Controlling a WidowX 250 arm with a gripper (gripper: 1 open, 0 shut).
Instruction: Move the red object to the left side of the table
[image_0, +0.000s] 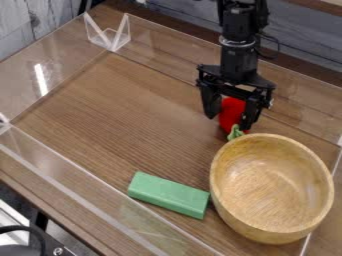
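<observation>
The red object goes to the table's left side. I'll grab its red body (233, 112) next.
The red object (234, 111) is a small bright-red toy fruit with a light-green leafy end (237, 131), lying on the brown wood-grain table (120, 120) just behind the wooden bowl. My gripper (235, 110) points straight down over it. Its two black fingers (209, 104) stand open on either side of the fruit, low at the tabletop. The fruit's sides are partly hidden by the fingers. Whether the pads touch it I cannot tell.
A large wooden bowl (273, 186) sits at the front right, close to the fruit. A flat green rectangular block (170, 194) lies near the front edge. Low clear acrylic walls (54, 160) edge the table, with a clear corner piece (107, 34) at the back left.
</observation>
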